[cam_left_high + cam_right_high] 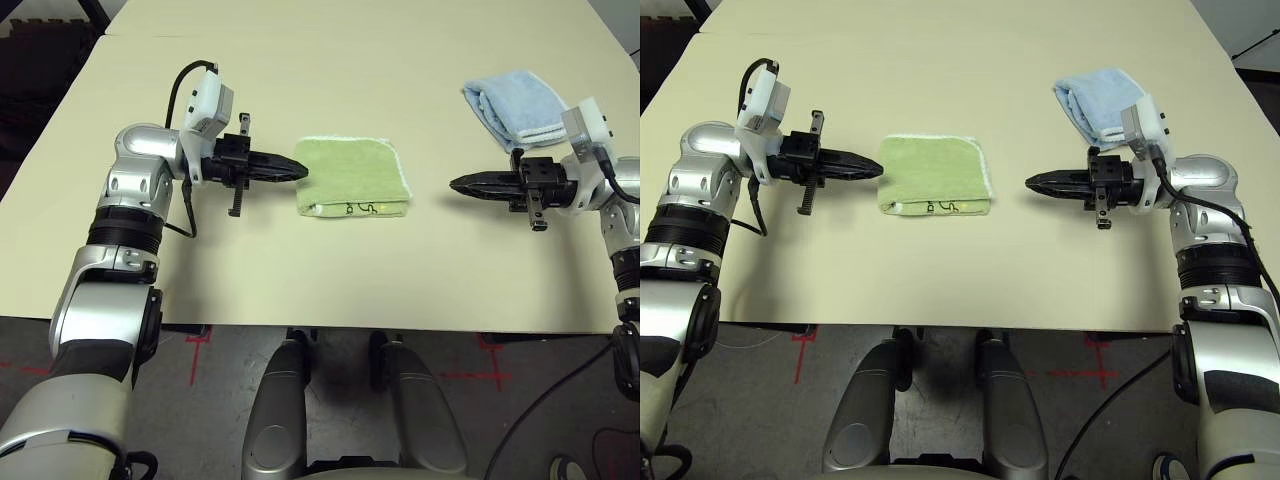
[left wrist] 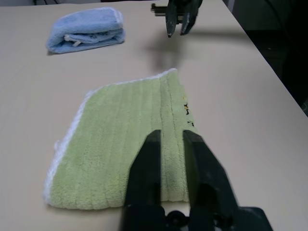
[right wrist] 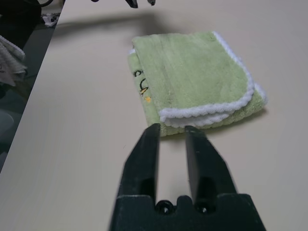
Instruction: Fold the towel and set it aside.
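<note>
The left gripper grabs the plain green folded edge [image 1: 299, 188] [image 2: 171, 198] next, as it joins the towel's layers. The towel's loose white hems lie open along its far side.
The towel [image 1: 352, 175] is light green with white edging and lies folded into a small rectangle at the table's middle; its dark embroidered mark [image 1: 360, 208] faces the near edge. My left gripper [image 1: 300, 172] points at the towel from the left, tips just over its left edge. Its fingers [image 2: 150, 149] are slightly open and hold nothing. My right gripper [image 1: 455, 184] points at the towel from the right, a short gap away from it. Its fingers [image 3: 147, 144] are also slightly open and empty.
A smaller light blue folded towel [image 1: 515, 105] lies at the back right, just behind my right wrist. Bare beige table [image 1: 300, 70] spreads around the green towel. The table's near edge [image 1: 330, 325] runs just in front of both arms.
</note>
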Robot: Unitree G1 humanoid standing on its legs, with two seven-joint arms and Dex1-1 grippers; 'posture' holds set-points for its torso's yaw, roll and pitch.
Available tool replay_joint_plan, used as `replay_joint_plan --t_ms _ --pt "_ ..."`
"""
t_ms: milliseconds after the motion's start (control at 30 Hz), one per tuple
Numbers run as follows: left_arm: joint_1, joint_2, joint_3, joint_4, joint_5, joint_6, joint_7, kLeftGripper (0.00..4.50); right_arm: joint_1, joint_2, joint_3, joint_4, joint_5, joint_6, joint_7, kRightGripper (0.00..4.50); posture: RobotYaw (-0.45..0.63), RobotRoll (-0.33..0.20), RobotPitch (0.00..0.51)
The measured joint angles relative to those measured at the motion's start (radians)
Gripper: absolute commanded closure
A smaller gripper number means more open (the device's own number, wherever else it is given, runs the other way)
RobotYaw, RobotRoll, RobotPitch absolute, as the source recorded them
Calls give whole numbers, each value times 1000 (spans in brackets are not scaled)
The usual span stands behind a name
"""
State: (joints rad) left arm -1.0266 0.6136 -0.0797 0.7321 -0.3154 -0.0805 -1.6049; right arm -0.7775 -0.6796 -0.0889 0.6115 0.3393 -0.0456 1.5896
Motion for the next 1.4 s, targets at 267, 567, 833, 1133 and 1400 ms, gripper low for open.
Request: replay_joint_plan --t_ms 267,567,833,1133,1400 --pt "29 28 0 11 0 -14 0 42 22 0 -1 -28 7 26 -25 41 84 0 265" --pt "-16 22 21 52 -2 178 83 42 50 -17 -3 -102 47 139 -49 41 80 0 268" --pt "-133 33 39 149 26 767 265 42 62 -35 -4 -117 56 145 -52 41 70 0 267" --pt "-223 33 22 270 46 1106 315 42 88 -50 -8 -151 69 146 -66 41 62 0 267" --pt "-250 6 21 312 46 1213 309 42 88 -52 -8 -154 69 146 -69 41 52 0 267"
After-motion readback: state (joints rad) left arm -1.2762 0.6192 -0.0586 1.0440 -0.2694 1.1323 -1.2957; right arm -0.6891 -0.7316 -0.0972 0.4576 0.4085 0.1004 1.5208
